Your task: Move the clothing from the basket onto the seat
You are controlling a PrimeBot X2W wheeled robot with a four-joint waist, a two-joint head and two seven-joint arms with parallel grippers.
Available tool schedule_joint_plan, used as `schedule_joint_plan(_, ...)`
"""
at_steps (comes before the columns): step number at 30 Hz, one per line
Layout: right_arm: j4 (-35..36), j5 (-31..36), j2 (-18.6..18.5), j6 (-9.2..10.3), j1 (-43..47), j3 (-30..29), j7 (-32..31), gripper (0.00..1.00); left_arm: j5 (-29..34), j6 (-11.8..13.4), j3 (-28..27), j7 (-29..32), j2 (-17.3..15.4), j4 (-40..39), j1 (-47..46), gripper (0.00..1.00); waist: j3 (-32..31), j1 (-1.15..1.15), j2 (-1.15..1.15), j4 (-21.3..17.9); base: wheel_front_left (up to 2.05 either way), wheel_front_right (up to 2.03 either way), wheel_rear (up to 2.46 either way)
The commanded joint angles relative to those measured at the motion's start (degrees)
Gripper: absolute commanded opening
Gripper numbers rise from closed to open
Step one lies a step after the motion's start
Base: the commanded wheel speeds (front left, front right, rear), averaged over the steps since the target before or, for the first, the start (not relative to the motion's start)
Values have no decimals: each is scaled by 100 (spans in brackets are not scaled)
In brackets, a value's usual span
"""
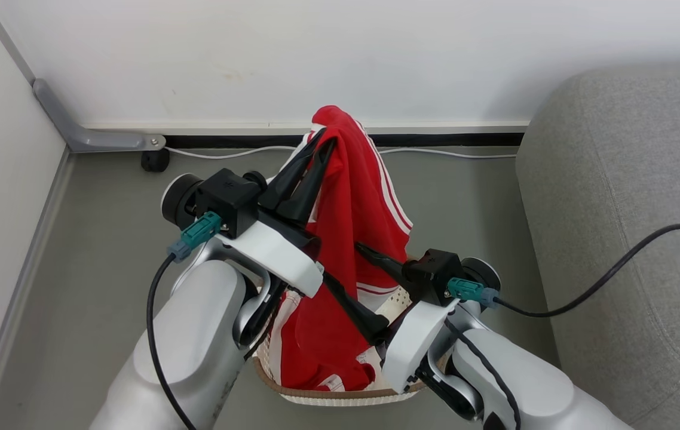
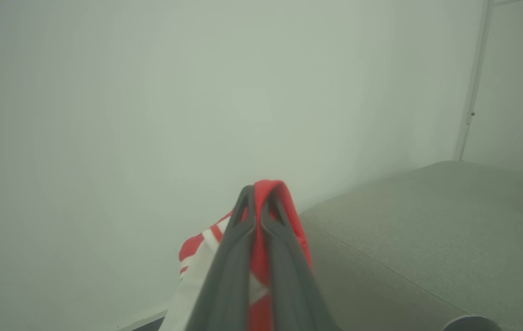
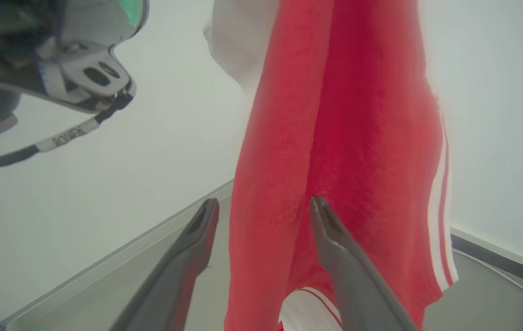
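Note:
Next, my right gripper grabs the red garment by its hanging red fold (image 1: 345, 251) to carry the garment onto the seat (image 1: 624, 179).
A red garment with white stripes (image 1: 358, 197) hangs from my left gripper (image 1: 321, 142), which is shut on its top fold above the basket (image 1: 340, 395). The same pinch shows in the left wrist view, where the gripper (image 2: 258, 196) holds the red cloth (image 2: 287, 207). My right gripper (image 1: 340, 260) is open, lower down, with its fingers on either side of the hanging cloth. In the right wrist view the gripper (image 3: 264, 202) spans the red fabric (image 3: 358, 138) without closing on it. More red cloth (image 1: 316, 349) lies in part of the basket. The grey sofa (image 1: 627, 209) stands to the right.
A white wall and baseboard run behind the basket, with a white cable (image 1: 226, 154) along the floor. A grey bracket (image 1: 95, 140) and a black stopper (image 1: 155, 161) sit in the left corner. A black cable (image 1: 615, 269) from my right wrist crosses the sofa (image 2: 427, 239).

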State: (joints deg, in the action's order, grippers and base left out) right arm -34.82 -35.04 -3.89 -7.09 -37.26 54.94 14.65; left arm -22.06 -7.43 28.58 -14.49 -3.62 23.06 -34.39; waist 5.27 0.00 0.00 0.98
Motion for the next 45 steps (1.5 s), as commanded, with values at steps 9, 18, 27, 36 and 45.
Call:
schedule_joint_plan(9,-266,-163,101,-40,-276,-3,35,0,-141,-5,-15,-51,-18,-149,-343,0,-9,0,0,154,0,0,0)
schedule_joint_plan(18,-18,-11,101,-40,-203,-435,35,0,-133,-5,-85,-51,-29,-120,-243,2,-35,0,0,71,0,0,0)
schedule_joint_plan(27,339,302,101,-40,-37,-963,35,0,-91,-5,-223,-51,-3,-143,-72,100,-29,0,0,-137,0,0,0)
schedule_joint_plan(36,856,734,101,-40,185,-1857,35,0,-43,-6,-213,-51,-110,-147,72,100,23,0,0,-484,0,0,0)
schedule_joint_plan(45,1357,1183,102,-40,384,-2686,35,0,-107,-6,-2,-51,-247,-169,323,100,48,0,0,-1070,0,0,0)
